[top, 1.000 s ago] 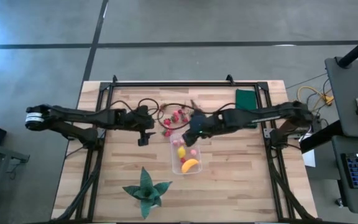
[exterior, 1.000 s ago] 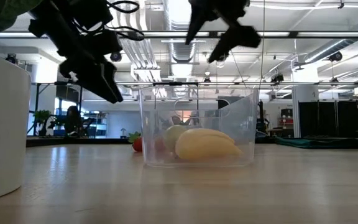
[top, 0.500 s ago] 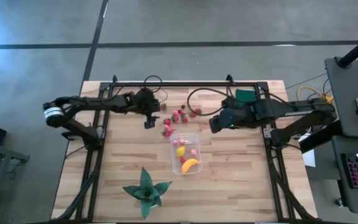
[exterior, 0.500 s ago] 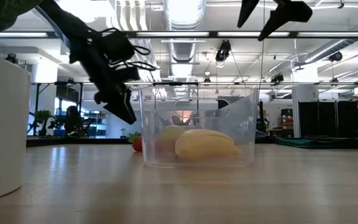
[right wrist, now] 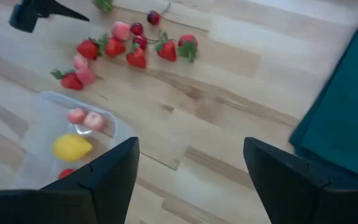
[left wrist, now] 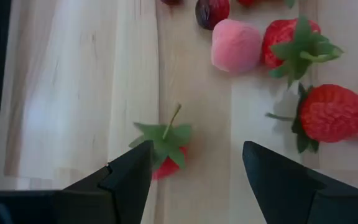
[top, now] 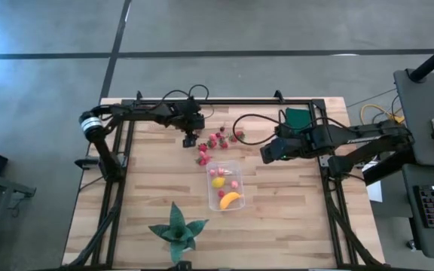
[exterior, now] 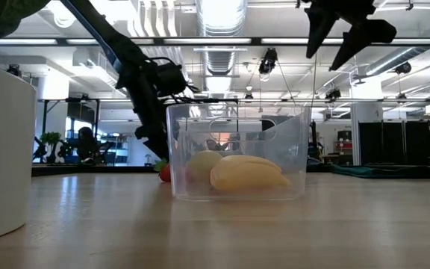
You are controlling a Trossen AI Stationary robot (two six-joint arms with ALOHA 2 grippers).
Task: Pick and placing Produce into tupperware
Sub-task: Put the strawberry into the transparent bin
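Note:
My left gripper's fingers hover above the leafy strawberry's top (left wrist: 166, 140), so it is too early to close. My left gripper should move about 3 cm across toward the strawberry and about 2 cm lower, then close on the strawberry.
The clear tupperware (top: 226, 185) stands mid-table, holding a banana (top: 230, 199), a lemon (top: 218, 181) and some small pink and red pieces (right wrist: 83, 117). Loose strawberries (top: 214, 142) lie on the wood just beyond it. My left gripper (top: 191, 140) hangs open at the left end of that cluster. A leafy strawberry (left wrist: 166, 149) lies under the gripper (left wrist: 196, 149), close to one fingertip, with more strawberries (left wrist: 334, 113) farther off. My right gripper (top: 266, 153) is open and holds nothing. It hangs high to the right of the tupperware (right wrist: 73, 134).
A green spiky plant (top: 176, 229) in a white pot (exterior: 2, 149) stands near the front edge. A dark green flat rectangle (top: 298, 117) lies at the far right. Bare wood spreads left and right of the tupperware (exterior: 237, 153). Cables loop along the far rail.
My left gripper has swung toward the far edge and a little right, sinking to the loose strawberries. My right gripper has drawn back from over the tupperware toward the table's right edge and gone slightly up. Both stay open. The produce has kept still.

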